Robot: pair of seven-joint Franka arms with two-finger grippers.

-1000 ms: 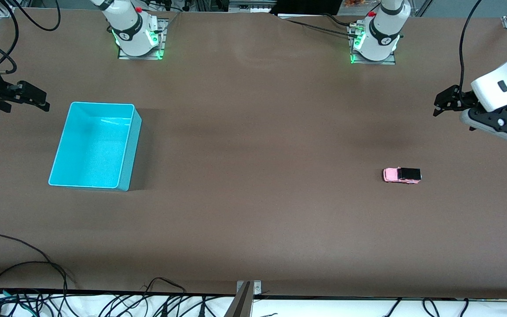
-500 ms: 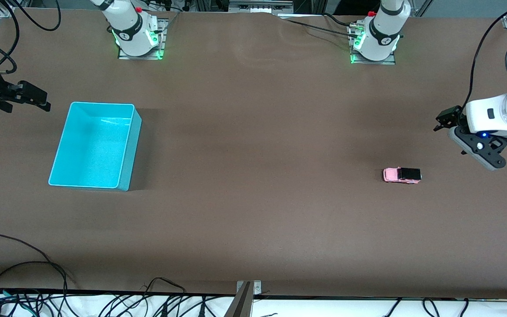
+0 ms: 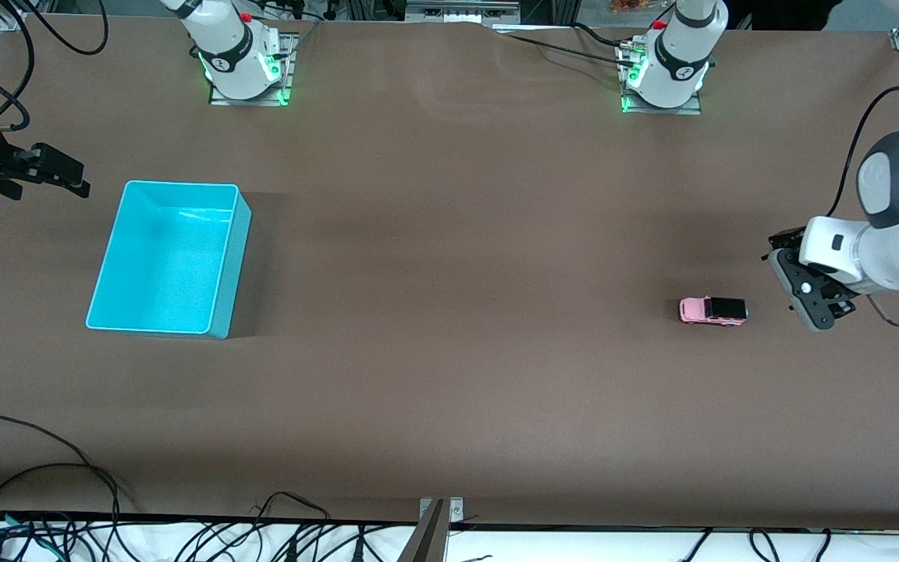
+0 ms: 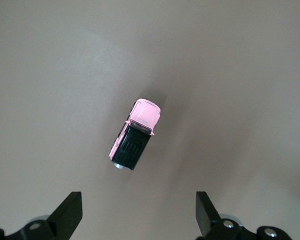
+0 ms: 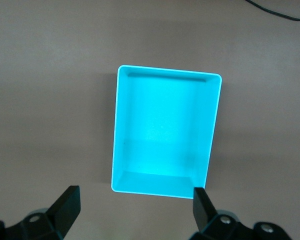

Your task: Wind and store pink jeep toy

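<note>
My left gripper will next take hold of the pink jeep toy [image 3: 713,311] by its black roof section [image 3: 726,308], so that the toy can be wound and stored.
The pink jeep toy [image 3: 713,311], light pink with a black roof, stands on the brown table toward the left arm's end. It also shows in the left wrist view [image 4: 135,134]. My left gripper [image 3: 811,299] hangs over the table beside the jeep, toward the table's end, open and empty [image 4: 137,217]. The turquoise bin [image 3: 180,186] stands empty toward the right arm's end. My right gripper [image 3: 71,181] waits beside the bin, open and empty [image 5: 135,210], with the bin [image 5: 167,75] in its wrist view.
The two arm bases [image 3: 243,66] [image 3: 664,74] stand along the table edge farthest from the front camera. Loose black cables [image 3: 51,468] lie along the edge nearest the front camera. A metal bracket [image 3: 438,515] sits at that edge's middle.
My left arm has swung down toward the jeep, and its hand has turned to face the table. The jeep, the bin and the right arm have not moved.
</note>
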